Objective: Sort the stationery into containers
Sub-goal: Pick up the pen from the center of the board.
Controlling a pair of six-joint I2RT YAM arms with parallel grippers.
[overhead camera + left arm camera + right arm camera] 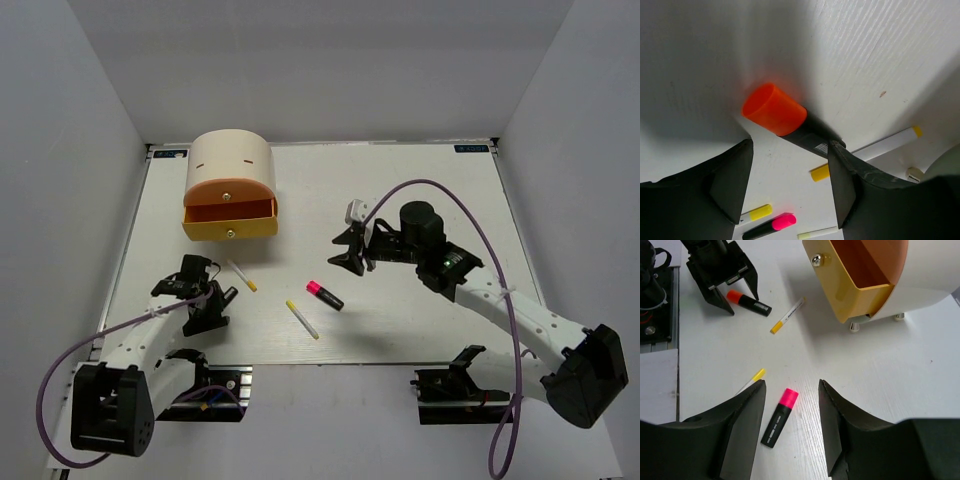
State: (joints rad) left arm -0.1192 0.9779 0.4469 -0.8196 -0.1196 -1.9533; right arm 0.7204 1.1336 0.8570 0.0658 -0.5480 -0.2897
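Note:
The orange-capped black highlighter would stay on the tabletop if I lifted my left gripper now, because my left gripper's fingers are wide apart.
My left gripper (212,306) is open, low over the table. Its fingers straddle an orange-capped black highlighter (775,109), whose body touches the right finger (842,185). It also shows in the right wrist view (747,301). My right gripper (352,255) is open and empty, above a pink-capped highlighter (780,417) lying at the table's middle (325,295). One thin white pen with yellow tip (242,276) lies by the left gripper, another (302,318) lies near the pink highlighter. The beige cabinet (230,160) stands far left, its yellow drawer (230,222) pulled open. I see no eraser.
The closed orange drawer (230,190) sits above the open yellow one, whose round knob (816,260) faces the arms. Grey walls enclose the white table (420,200). Arm mounts sit at the near edge.

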